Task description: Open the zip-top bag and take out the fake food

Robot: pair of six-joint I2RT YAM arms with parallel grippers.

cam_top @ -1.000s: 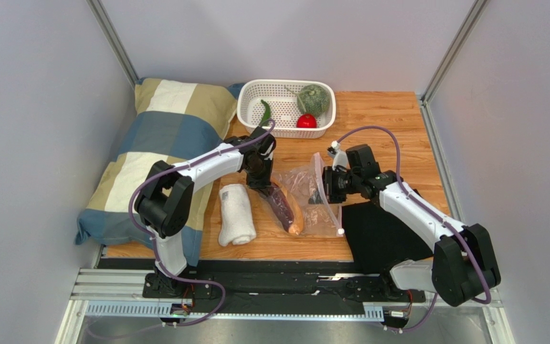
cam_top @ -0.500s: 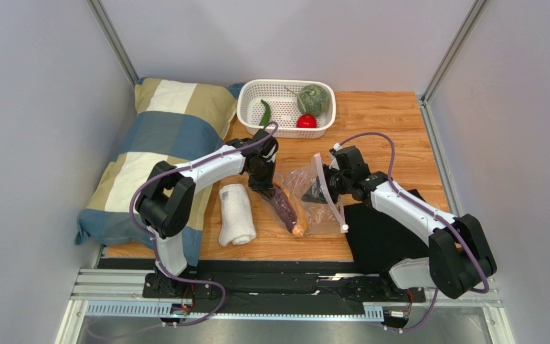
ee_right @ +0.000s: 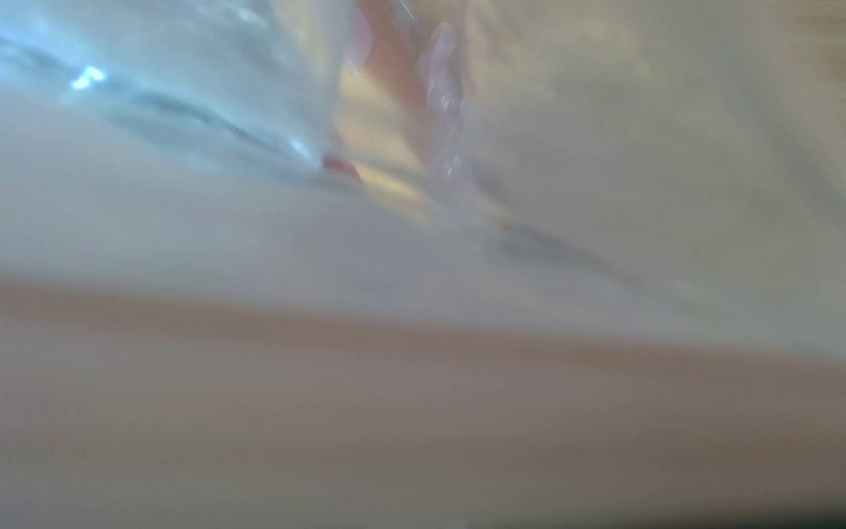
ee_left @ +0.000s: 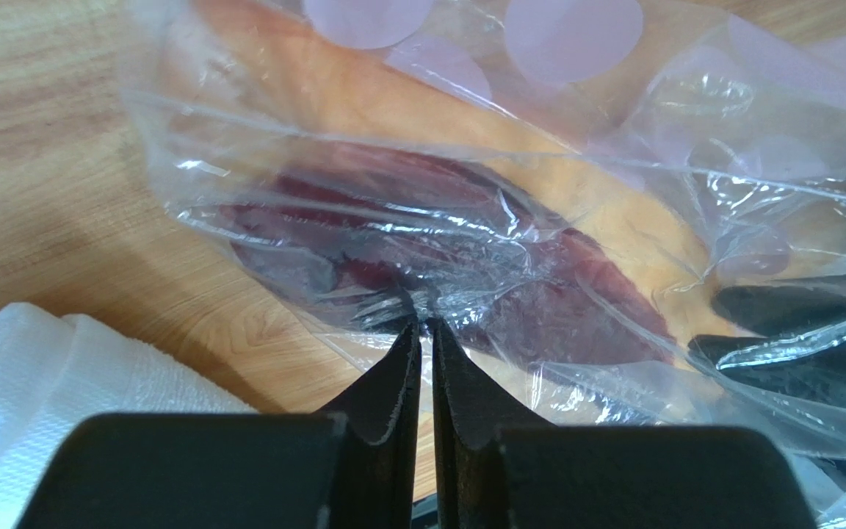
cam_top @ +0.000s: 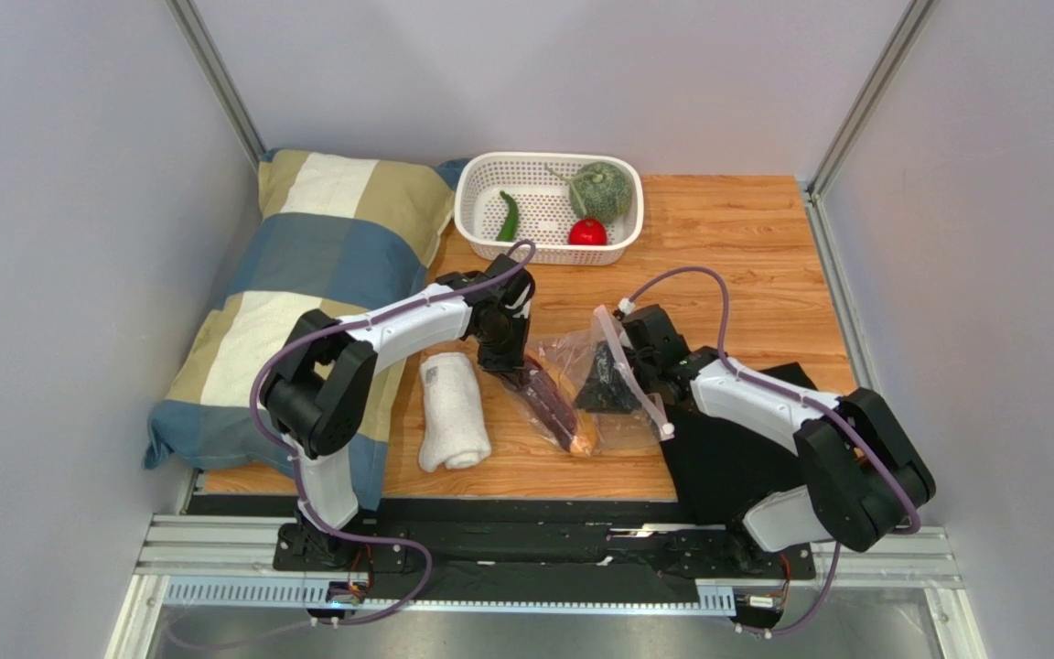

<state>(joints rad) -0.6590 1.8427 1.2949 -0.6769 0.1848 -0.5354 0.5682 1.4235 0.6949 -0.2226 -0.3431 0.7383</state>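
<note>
The right gripper grabs the purple-and-orange piece by the piece's orange side facing the bag's opening next, near the piece's front end, to draw it out.
The clear zip-top bag [cam_top: 577, 360] lies on the wood table, its pinkish zip strip [cam_top: 637, 376] standing up at the right. The purple-and-orange piece [cam_top: 556, 407] is inside it and also shows in the left wrist view [ee_left: 472, 281]. My left gripper [cam_top: 505, 361] is shut, pinching the bag's film [ee_left: 425, 300] at its left end. My right gripper [cam_top: 607, 386] is pushed into the bag's mouth; its fingers show through the film, and the right wrist view shows only blurred plastic [ee_right: 416, 220]. The bumpy green vegetable [cam_top: 601, 190], red tomato [cam_top: 586, 232] and green pepper [cam_top: 507, 217] lie in the basket.
The white basket [cam_top: 489, 176] stands at the back centre. A rolled white towel [cam_top: 453, 409] lies left of the bag. A checked pillow [cam_top: 292, 282] fills the left side. A black mat [cam_top: 739, 460] lies at the front right under my right arm.
My right gripper has moved left and lower, into the bag's mouth, and the zip strip has shifted with it. My left gripper has stayed pinched on the bag.
</note>
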